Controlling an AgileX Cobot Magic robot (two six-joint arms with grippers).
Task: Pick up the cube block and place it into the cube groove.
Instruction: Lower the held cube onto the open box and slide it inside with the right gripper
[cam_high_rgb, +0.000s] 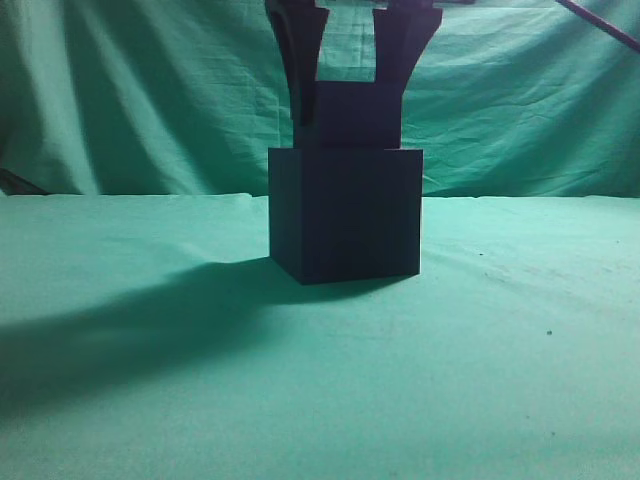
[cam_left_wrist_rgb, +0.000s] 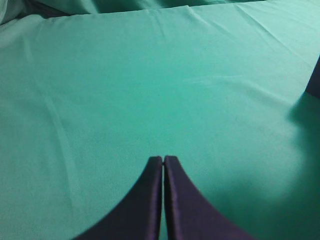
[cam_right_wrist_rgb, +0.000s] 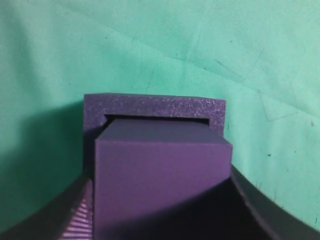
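The cube block's lower end (cam_high_rgb: 352, 143) stands in the cube groove's rim (cam_high_rgb: 345, 151), so it is time to open my right gripper now. The block would stay in the groove.
The cube groove (cam_high_rgb: 345, 215) is a large dark box standing on the green cloth at mid table. In the right wrist view its purple rim (cam_right_wrist_rgb: 155, 105) shows beyond the block. My right gripper (cam_high_rgb: 350, 115) is shut on the cube block (cam_high_rgb: 352, 118), holding it straight above the groove, its lower end at the rim. In the right wrist view the block (cam_right_wrist_rgb: 162, 185) fills the space between the fingers and sits over the opening. My left gripper (cam_left_wrist_rgb: 163, 160) is shut and empty, over bare cloth, away from the groove.
A green cloth (cam_high_rgb: 150, 350) covers the table and hangs as a backdrop behind. The groove's dark edge (cam_left_wrist_rgb: 315, 80) shows at the right border of the left wrist view. A long shadow falls to the groove's left.
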